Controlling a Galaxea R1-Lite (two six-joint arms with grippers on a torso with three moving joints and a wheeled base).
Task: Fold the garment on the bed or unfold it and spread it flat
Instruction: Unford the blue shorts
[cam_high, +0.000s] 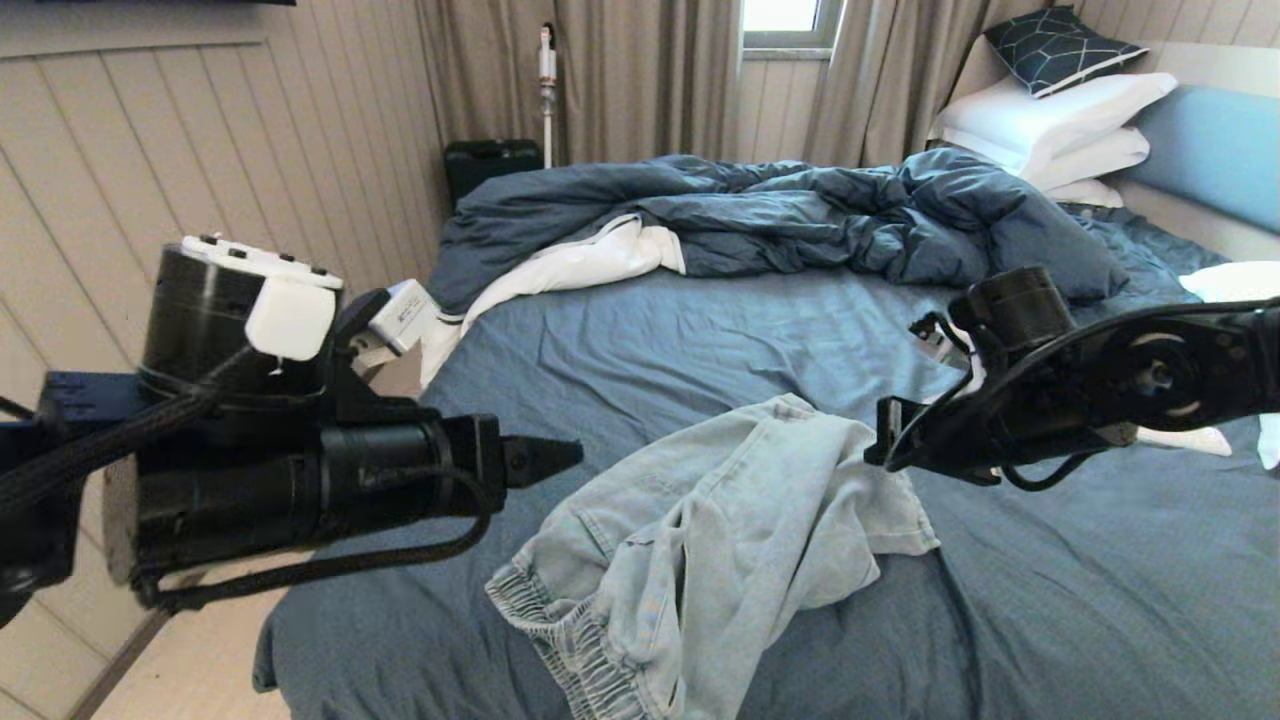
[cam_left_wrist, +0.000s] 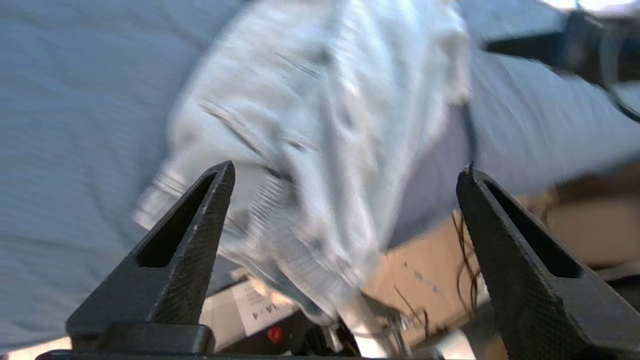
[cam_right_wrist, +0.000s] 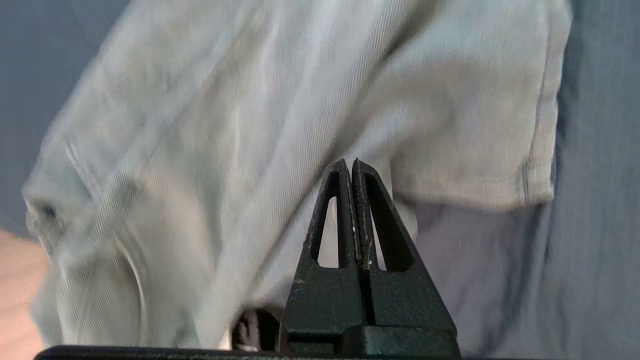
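Observation:
My left gripper should next take hold of the denim shorts' cloth beside their gathered waistband, so that I can spread the shorts flat on the bed.
The garment, pale denim shorts, lies crumpled near the front edge of the bed, with its gathered waistband at the edge. My left gripper hovers just left of it, above the bed's front left corner. Its jaws stand wide open and hold nothing, and the garment lies beyond the left gripper. My right gripper hangs at the garment's far right corner. In the right wrist view the right gripper is shut, with no cloth between the tips and the garment behind them.
A rumpled dark blue duvet with a white lining lies across the far half of the bed. White pillows and a blue headboard stand at the back right. The floor and a panelled wall are on the left.

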